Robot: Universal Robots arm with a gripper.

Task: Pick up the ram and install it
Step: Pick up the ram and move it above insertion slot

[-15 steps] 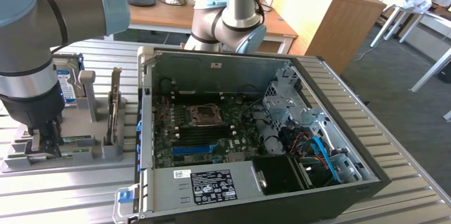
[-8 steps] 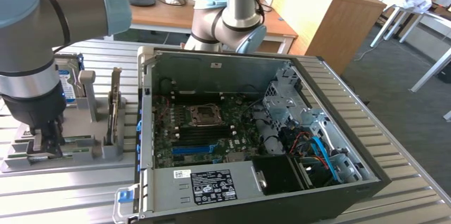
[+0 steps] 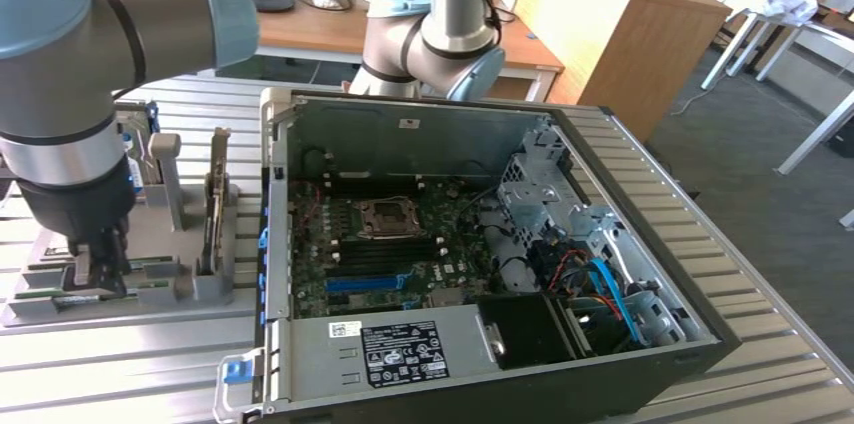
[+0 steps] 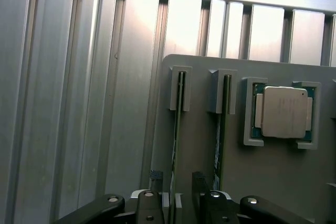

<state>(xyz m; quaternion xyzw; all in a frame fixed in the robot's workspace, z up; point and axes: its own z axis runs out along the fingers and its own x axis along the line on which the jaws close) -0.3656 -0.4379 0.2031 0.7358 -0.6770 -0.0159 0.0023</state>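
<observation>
My gripper should next pinch the ram by its open edge (image 3: 98,293) between the ends, where the fingers fit, since grey holder slots wrap those ends.
Two ram strips stand on edge in slots of a grey holder plate (image 4: 273,182). My gripper (image 4: 181,203) is open, low over the plate, and its jaws straddle one ram (image 4: 178,129); the strip's thin edge runs between the two fingers (image 4: 157,205), close to one of them. The other ram (image 4: 221,140) stands in the neighbouring slot, just outside the other finger. In the exterior view my gripper (image 3: 104,266) reaches down into the holder (image 3: 174,289) at the exterior view's left, beside the open computer case (image 3: 694,314). Bare memory slots lie on its motherboard (image 3: 387,254).
A square silver processor chip (image 4: 284,112) rests in a pocket of the holder plate next to the strips. Grey upright posts (image 3: 163,174) and a card on edge (image 3: 218,204) stand on the holder near the arm. The ribbed metal table (image 3: 134,374) carries everything.
</observation>
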